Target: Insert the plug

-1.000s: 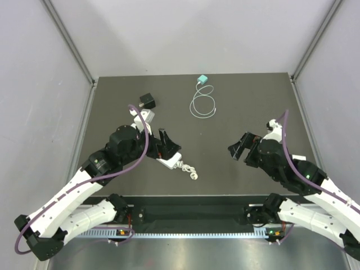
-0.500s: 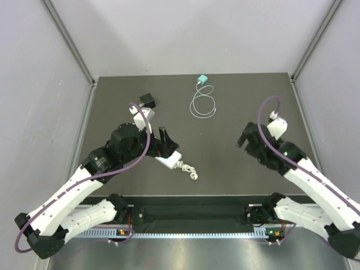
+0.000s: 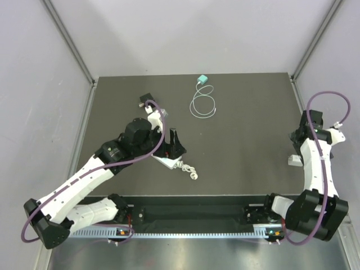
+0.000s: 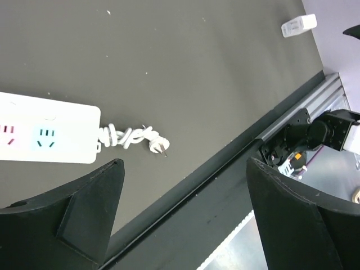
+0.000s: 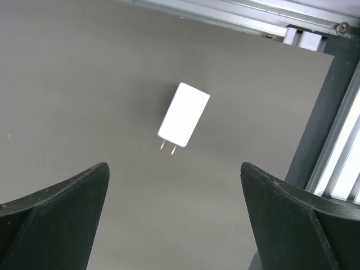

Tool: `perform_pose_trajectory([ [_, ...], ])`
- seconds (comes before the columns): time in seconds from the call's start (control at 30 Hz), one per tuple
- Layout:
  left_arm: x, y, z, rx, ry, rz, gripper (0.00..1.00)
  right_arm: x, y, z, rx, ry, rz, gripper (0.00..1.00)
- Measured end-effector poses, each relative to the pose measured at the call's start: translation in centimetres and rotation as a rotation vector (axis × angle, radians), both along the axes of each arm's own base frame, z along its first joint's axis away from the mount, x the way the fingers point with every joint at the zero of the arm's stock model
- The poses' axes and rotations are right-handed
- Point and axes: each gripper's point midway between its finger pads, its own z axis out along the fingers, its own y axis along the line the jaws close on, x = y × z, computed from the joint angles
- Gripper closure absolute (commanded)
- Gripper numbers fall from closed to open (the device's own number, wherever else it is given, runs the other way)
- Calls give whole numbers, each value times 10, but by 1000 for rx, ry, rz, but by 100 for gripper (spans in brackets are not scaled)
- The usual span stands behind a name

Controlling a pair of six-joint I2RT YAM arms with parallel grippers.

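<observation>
My right gripper grabs the white plug adapter (image 5: 184,114) across its sides near the prongs next, which leaves the adapter's prongless end for my left gripper to take hold of.
A white plug adapter (image 5: 184,114) with two prongs lies flat on the dark mat near the right edge; it also shows in the top view (image 3: 293,161) and far off in the left wrist view (image 4: 299,25). My right gripper (image 5: 174,169) is open and empty, hovering just short of it, at the table's right edge in the top view (image 3: 298,140). A white power strip (image 4: 45,135) with a bundled cord (image 4: 132,136) lies near the left-centre (image 3: 169,163). My left gripper (image 3: 174,143) is open and empty above the strip (image 4: 183,169).
A teal charger (image 3: 202,79) with a coiled white cable (image 3: 202,106) lies at the back centre. A black adapter (image 3: 144,97) sits at the back left, partly behind the left arm. The metal front rail (image 4: 292,140) runs along the table's near edge.
The right arm has swung from the middle right out to the right edge, uncovering the white plug. The left gripper has shifted a little right and down over the power strip.
</observation>
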Motion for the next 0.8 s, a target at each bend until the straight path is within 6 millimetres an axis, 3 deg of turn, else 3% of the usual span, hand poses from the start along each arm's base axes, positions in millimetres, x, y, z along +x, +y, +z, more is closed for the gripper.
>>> perform_pose_trajectory([
  [0.23, 1, -7, 12, -18, 2, -17, 8, 0, -22, -11, 23, -14, -50, 0],
  [0.57, -1, -9, 13, -39, 31, -10, 11, 18, -16, -68, 149, 16, -4, 5],
  [0.8, -4, -8, 7, -21, 57, -16, 13, 25, -23, -85, 153, 50, 10, 6],
])
